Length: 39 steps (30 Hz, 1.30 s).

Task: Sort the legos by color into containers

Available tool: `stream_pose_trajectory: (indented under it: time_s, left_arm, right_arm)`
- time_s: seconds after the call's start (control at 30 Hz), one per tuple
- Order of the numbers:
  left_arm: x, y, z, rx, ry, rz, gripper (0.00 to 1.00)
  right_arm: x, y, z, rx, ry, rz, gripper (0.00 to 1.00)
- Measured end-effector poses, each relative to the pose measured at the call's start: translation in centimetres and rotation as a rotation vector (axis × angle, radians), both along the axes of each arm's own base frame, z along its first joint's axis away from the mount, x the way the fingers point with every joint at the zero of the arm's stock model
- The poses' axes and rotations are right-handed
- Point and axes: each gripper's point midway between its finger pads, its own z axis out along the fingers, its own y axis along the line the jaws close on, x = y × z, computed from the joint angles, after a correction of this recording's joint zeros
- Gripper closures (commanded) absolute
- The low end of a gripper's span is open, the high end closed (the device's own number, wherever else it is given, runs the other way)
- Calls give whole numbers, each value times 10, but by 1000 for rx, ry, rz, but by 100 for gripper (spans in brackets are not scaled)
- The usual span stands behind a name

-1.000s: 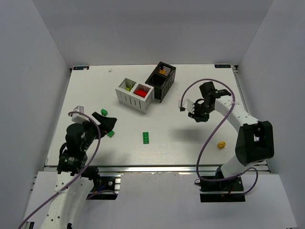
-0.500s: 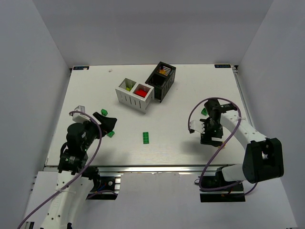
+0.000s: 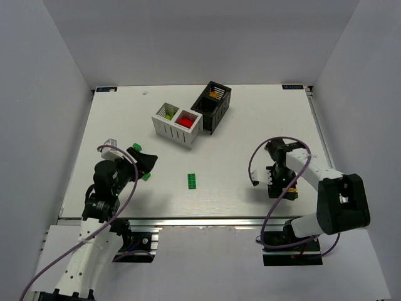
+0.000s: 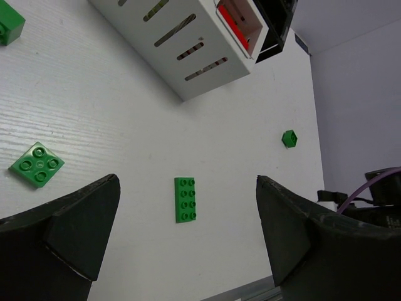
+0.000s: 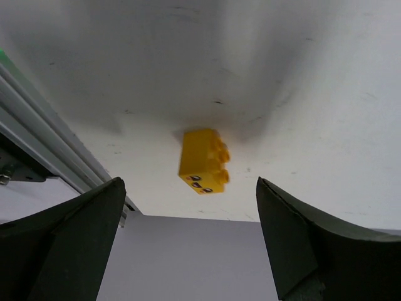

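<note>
The robot should next grab the orange-yellow lego with its right gripper by the studded side and opposite side, which leaves the lego's printed side uncovered.
My right gripper (image 3: 281, 187) is open, pointing down over an orange-yellow lego (image 5: 203, 162) near the table's front right edge. The lego lies on the table between the open fingers, untouched. My left gripper (image 3: 143, 162) is open and empty at the front left. A square dark green lego (image 4: 37, 164) lies just left of it, and a long dark green lego (image 4: 185, 199) lies ahead (image 3: 192, 180). A small green lego (image 4: 289, 138) lies further right. The white container (image 3: 177, 124) holds red and lime pieces. The black container (image 3: 211, 105) holds orange-yellow ones.
Another green lego (image 4: 9, 25) lies at the far left, near the white container's (image 4: 188, 56) side. The metal front rail (image 5: 56, 144) of the table runs close by the yellow lego. Grey walls enclose the table on three sides.
My right arm has swung from mid-table towards the front right and come down over the yellow lego. My left gripper has shifted slightly right.
</note>
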Motion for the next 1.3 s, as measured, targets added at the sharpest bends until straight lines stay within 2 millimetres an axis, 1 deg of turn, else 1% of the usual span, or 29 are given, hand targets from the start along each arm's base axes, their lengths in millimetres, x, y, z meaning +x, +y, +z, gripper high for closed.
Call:
stream_pose_trajectory:
  time_s: [0.1,0.2,0.27,0.3,0.33,0.4,0.43,0.53,0.6,0.63,0.7,0.73,0.77,0.8,0.9,0.97,1.0,1.1,1.2,1.3]
  left_arm:
    - [0,0,6,-13,-21,4,2]
    - [-2,1,12,-21,-43,13,2]
    - [-4,2,14,-21,-51,17,2]
    - [-4,2,14,-21,-51,19,2]
    - [-5,3,12,-19,-46,21,2]
    - [-6,4,9,-16,-32,23,2]
    - [-7,4,8,-15,-26,24,2]
    - [-8,5,5,-9,-13,26,2]
    - [-8,5,4,-8,-11,27,2]
    - [-8,5,4,-8,-11,28,2]
    - [-8,5,4,-6,-10,30,2]
    - [-8,5,4,-6,-8,30,2]
    - [-9,6,4,-5,-8,31,2]
    - [-9,6,4,-4,-7,31,2]
    - [-10,6,6,-2,-10,32,2]
    - [-10,6,6,-2,-11,32,2]
    - [-10,6,7,-2,-12,33,2]
    - [-11,7,9,-2,-13,34,2]
    - [-11,7,14,-1,-20,38,2]
    - [-10,8,15,-2,-18,40,2]
  right_arm:
    - [-12,-6,-11,-23,38,27,14]
    - [-25,-13,-23,-48,73,56,22]
    - [-28,-16,-27,-60,79,65,31]
    - [-28,-17,-29,-65,73,71,33]
    - [-27,-18,-31,-69,66,75,40]
    - [-22,-19,-33,-75,43,84,49]
    - [-19,-19,-33,-76,29,87,61]
    - [-8,-19,-33,-79,-19,97,75]
    - [-2,-19,-32,-78,-48,99,80]
    - [1,-18,-32,-75,-60,99,85]
    - [6,-16,-30,-66,-77,98,92]
    - [10,-14,-28,-53,-84,94,94]
    - [16,-10,-24,-35,-95,84,95]
    - [25,-4,-17,-11,-111,71,100]
    - [67,24,11,106,-180,14,100]
    - [100,54,36,242,-224,-41,100]
    - [119,64,51,283,-268,-50,100]
    - [158,106,92,479,-309,-110,100]
    - [186,144,128,661,-332,-180,100]
    - [212,180,160,845,-352,-283,100]
